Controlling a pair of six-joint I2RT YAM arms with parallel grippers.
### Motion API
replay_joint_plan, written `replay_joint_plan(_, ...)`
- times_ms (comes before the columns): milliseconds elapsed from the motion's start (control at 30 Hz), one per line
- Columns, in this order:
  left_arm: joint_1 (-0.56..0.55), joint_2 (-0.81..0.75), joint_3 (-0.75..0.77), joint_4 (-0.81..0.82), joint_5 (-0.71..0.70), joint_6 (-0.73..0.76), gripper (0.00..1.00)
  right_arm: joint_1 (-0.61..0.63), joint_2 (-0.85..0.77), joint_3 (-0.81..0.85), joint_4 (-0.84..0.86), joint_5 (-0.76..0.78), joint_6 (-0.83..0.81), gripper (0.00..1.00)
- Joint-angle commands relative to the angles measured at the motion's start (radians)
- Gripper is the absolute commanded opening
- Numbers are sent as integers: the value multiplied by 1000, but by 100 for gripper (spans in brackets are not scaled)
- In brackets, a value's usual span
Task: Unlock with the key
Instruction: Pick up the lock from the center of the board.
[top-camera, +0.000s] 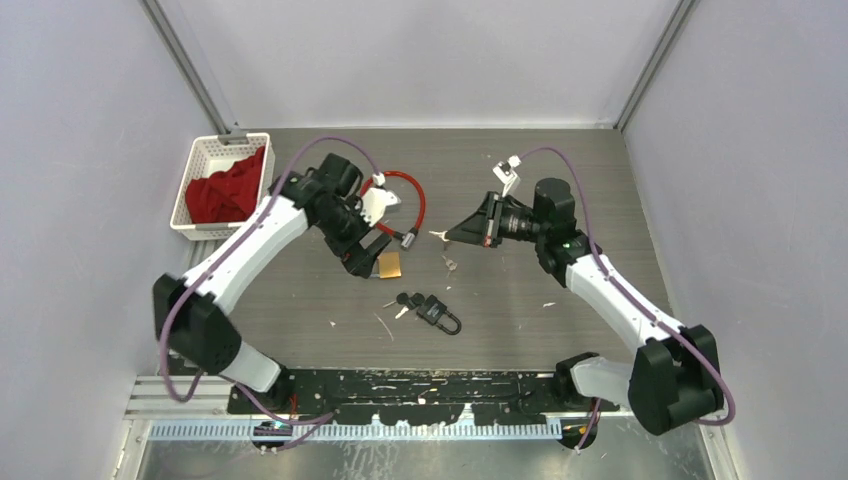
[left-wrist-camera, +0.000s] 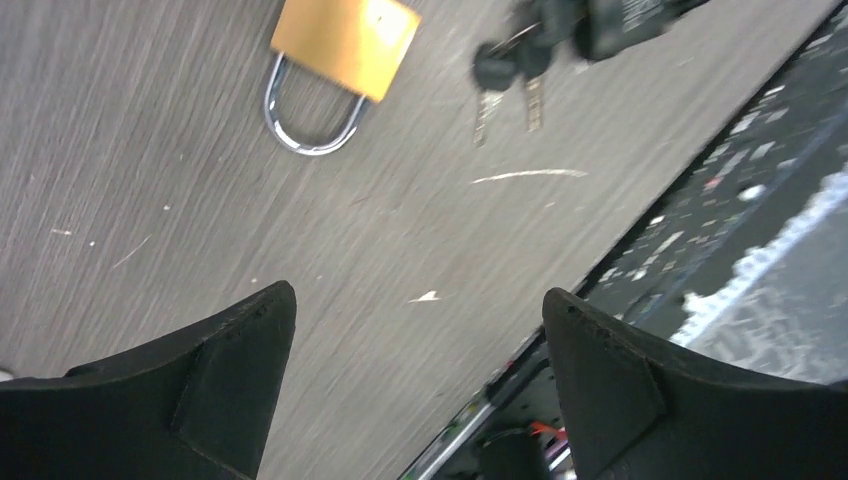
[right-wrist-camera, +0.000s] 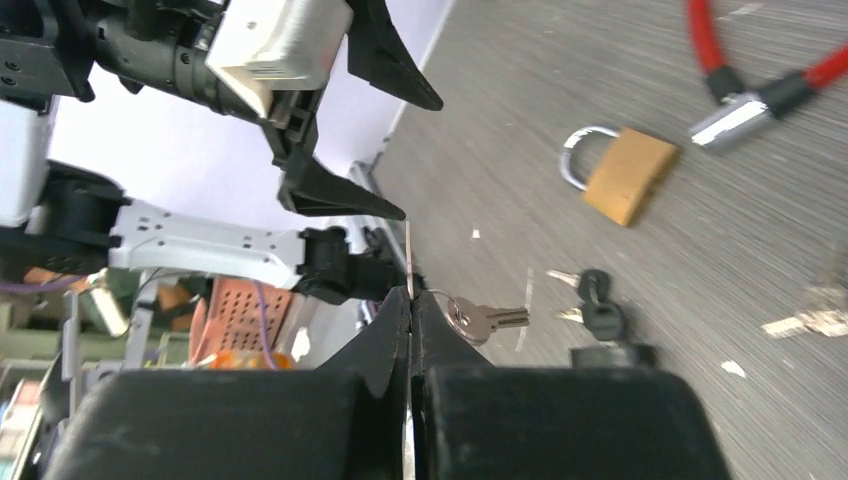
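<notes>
I next need my left gripper to grab the brass padlock (top-camera: 390, 265) from the shackle side across its body's side edges, leaving its opposite end open for the key.
A brass padlock (top-camera: 390, 265) with a steel shackle lies on the table; it also shows in the left wrist view (left-wrist-camera: 343, 40) and the right wrist view (right-wrist-camera: 622, 177). My left gripper (top-camera: 362, 258) is open and empty, hovering just left of it (left-wrist-camera: 418, 295). My right gripper (top-camera: 452, 236) is shut on a thin silver key (right-wrist-camera: 408, 262) held edge-on above the table, right of the padlock (right-wrist-camera: 410, 300). A second silver key (right-wrist-camera: 483, 320) hangs from its ring beside the fingertips.
A black padlock (top-camera: 440, 315) with black-headed keys (top-camera: 405, 300) lies nearer the front. A red cable lock (top-camera: 412, 200) lies behind the brass padlock. Small loose keys (top-camera: 450, 265) lie mid-table. A white basket (top-camera: 200, 225) with red cloth stands at the left.
</notes>
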Motion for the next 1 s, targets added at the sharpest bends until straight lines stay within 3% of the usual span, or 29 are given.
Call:
replay_joint_plan(0, 0, 99, 12, 0, -139, 136, 93, -61, -100, -14, -229, 150, -138, 1)
replay_joint_plan(133, -8, 197, -21, 147, -77, 200, 93, -115, -154, -46, -277, 156, -145, 1)
replay_joint_plan(367, -25, 365, -9, 217, -53, 352, 89, -126, -229, -34, -361, 187, -185, 1)
replay_joint_plan(600, -75, 378, -103, 396, -112, 395, 93, -127, -237, -10, -373, 174, -186, 1)
replay_joint_plan(967, -104, 424, -144, 463, -134, 457, 91, -128, -264, -2, -364, 147, -165, 1)
